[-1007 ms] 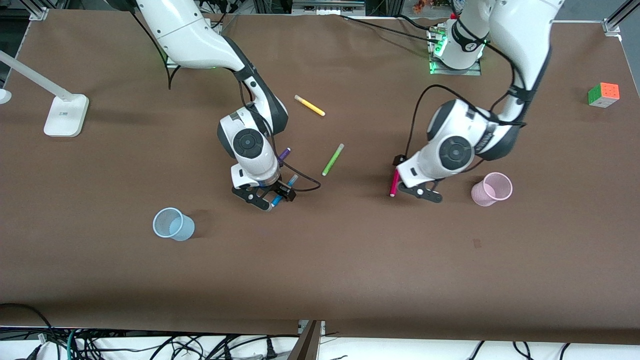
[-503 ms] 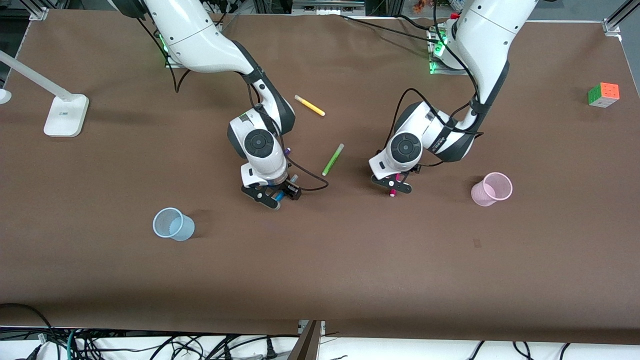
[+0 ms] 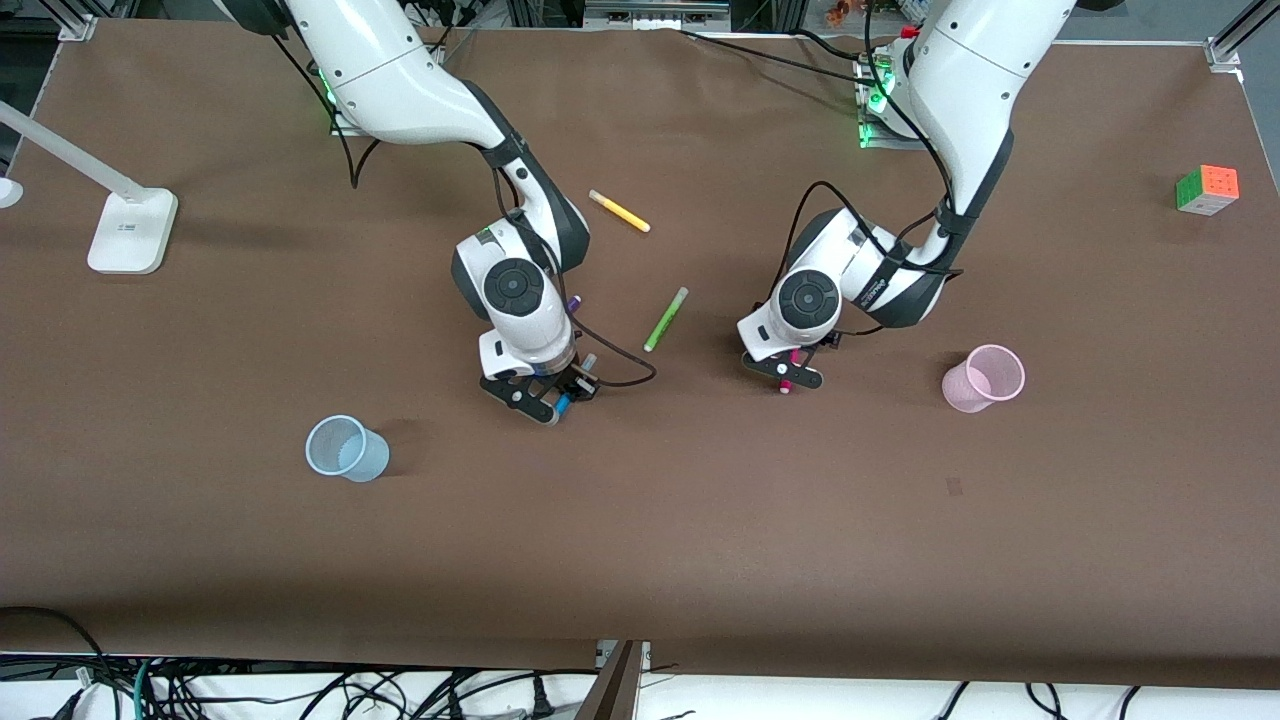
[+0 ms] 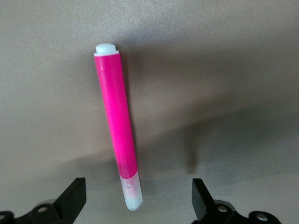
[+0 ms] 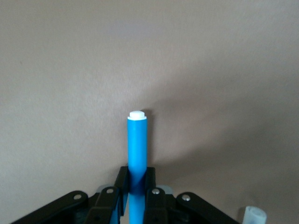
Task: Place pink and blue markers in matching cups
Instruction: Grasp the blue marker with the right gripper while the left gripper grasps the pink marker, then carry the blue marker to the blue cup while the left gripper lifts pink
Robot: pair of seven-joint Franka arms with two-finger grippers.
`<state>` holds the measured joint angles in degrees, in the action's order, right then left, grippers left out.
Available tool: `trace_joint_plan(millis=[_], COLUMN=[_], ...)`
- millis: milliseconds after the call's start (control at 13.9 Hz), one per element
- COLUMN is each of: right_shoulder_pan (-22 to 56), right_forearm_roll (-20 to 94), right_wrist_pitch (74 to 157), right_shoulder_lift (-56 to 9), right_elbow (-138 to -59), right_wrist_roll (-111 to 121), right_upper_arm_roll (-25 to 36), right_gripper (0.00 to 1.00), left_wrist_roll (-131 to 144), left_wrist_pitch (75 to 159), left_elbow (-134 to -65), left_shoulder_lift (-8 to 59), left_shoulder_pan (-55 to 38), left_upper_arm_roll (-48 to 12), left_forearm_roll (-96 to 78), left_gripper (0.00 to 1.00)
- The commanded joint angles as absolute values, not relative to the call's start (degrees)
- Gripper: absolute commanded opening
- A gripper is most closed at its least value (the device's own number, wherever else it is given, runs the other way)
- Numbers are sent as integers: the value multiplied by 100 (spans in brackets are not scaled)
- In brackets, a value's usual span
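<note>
The pink marker's pale cap [image 4: 131,191] is between my left gripper's fingers, ready to close.
My right gripper [image 3: 545,396] is shut on the blue marker [image 3: 562,403], low at the table near its middle. In the right wrist view the sky-blue barrel [image 5: 137,144] runs out from between the closed fingers [image 5: 122,184]. My left gripper [image 3: 785,375] hangs open over the pink marker [image 3: 787,384]. The left wrist view shows the pink marker [image 4: 117,126] lying flat, its pale cap between the spread fingers [image 4: 77,189] without touching them. The pale blue cup [image 3: 345,449] stands toward the right arm's end, nearer the front camera. The pale pink cup [image 3: 983,378] stands toward the left arm's end.
A lime-green pen [image 3: 666,318] lies between the two grippers, a yellow pen [image 3: 619,211] farther back. A purple pen [image 3: 573,302] peeks out under the right wrist. A colour cube [image 3: 1207,189] and a white lamp base [image 3: 132,231] sit at the table's two ends.
My right gripper has closed on the blue marker. My left arm has swung from beside the pink cup toward the middle and now sits over the pink marker, still open.
</note>
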<state>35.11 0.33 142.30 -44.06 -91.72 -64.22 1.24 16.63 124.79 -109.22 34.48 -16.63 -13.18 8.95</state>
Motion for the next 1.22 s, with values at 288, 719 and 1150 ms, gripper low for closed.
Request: trace_joint_plan(millis=[288,719,1150], right_shoulder_pan=[2946,1926,1047], right_forearm_roll=[595,975,2170], right_wrist_pitch=[11684,10267,9976], right_shoulder_lift=[-4334,-3806,-3744], right_elbow=[-7534,-7155,-7110], right_wrist_roll=[-5522,-4089,-3227], right_upper_arm_roll=[114,114,114], right_gripper=[0,0,0], left_wrist_roll=[1758,1705,1652], left_wrist_pitch=[12480,11438,8635], left_elbow=[-10933,-10793,-9678], left_shoulder_lift=[3463,3103,3111], left_shoulder_pan=[-1688,-1688,-1916], left_upper_arm_roll=[-1301,-1301,-1327], left_forearm_roll=[1046,1281,2336], left_gripper=[23,0,0])
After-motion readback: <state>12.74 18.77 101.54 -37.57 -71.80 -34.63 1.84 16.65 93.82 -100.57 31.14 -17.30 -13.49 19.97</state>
